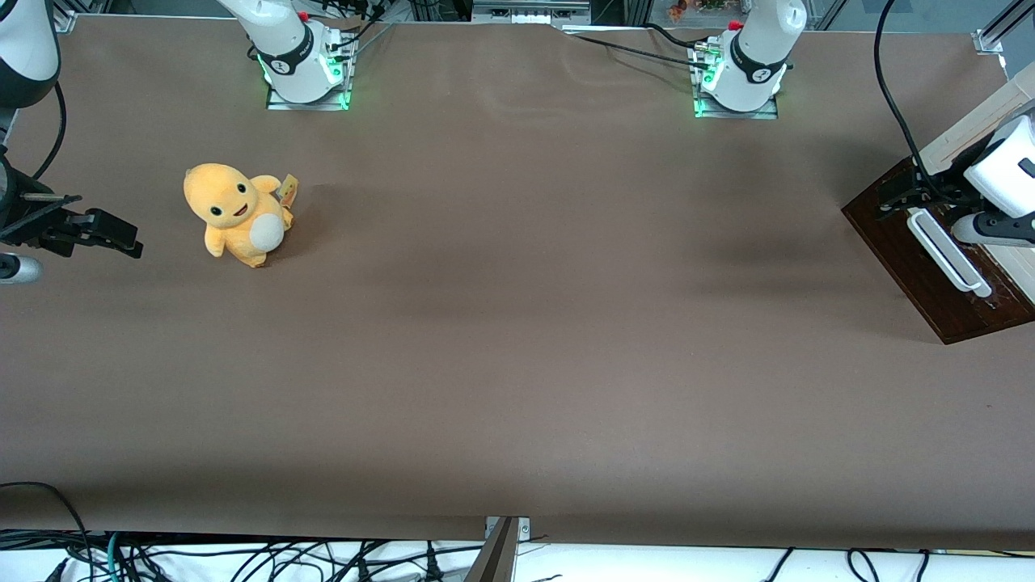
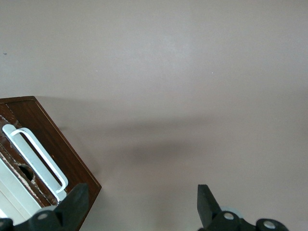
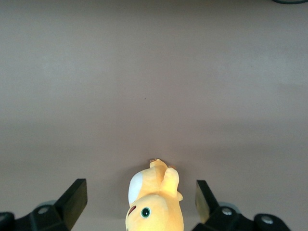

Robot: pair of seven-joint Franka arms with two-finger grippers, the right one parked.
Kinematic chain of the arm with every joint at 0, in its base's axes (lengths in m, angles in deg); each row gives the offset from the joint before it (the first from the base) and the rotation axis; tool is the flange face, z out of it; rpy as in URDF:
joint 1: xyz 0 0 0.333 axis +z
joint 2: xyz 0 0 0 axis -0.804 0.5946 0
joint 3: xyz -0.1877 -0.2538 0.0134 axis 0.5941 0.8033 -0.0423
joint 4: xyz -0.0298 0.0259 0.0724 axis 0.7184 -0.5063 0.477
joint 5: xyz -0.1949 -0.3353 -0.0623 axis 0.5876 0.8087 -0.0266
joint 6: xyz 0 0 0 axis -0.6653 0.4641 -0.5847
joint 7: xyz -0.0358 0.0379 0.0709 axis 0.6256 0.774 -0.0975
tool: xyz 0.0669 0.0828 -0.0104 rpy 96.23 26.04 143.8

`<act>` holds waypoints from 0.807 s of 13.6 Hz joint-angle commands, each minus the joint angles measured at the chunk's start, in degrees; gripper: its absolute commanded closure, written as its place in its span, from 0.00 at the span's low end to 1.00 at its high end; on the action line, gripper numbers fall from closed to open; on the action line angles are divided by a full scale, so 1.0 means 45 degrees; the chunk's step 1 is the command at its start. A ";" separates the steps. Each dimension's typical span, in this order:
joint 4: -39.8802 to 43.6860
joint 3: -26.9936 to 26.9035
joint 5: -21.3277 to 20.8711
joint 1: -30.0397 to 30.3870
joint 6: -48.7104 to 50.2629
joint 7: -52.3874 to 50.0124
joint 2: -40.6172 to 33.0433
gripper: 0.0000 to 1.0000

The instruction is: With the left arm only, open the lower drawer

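To open the lower drawer, my left gripper will grab its dark brown front [image 1: 897,254] by the white handle [image 1: 948,250].
The lower drawer's dark brown front [image 1: 930,275] stands at the working arm's end of the table, with a long white bar handle [image 1: 948,250] across it. The left arm [image 1: 1007,166] reaches over the drawer. Its black gripper [image 1: 899,196] hangs above the end of the front that is farther from the front camera, just above the handle's end. In the left wrist view the gripper [image 2: 139,207] is open, with bare table between its fingers. One fingertip [image 2: 74,202] overlaps the corner of the drawer front [image 2: 57,139], close to the handle [image 2: 36,156].
A cream cabinet [image 1: 974,125] rises above the drawer. A yellow plush toy [image 1: 238,214] sits on the brown table [image 1: 517,323] toward the parked arm's end. Both arm bases [image 1: 740,81] stand along the table edge farthest from the front camera.
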 commanded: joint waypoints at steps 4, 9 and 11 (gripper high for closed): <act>-0.0160 -0.0015 -0.0187 0.0005 -0.0099 -0.2681 0.1059 0.00; -0.0140 -0.0035 -0.2330 0.0044 0.0348 -0.3116 0.3262 0.00; -0.0140 -0.0015 -0.4007 -0.0014 0.0797 -0.3097 0.4202 0.00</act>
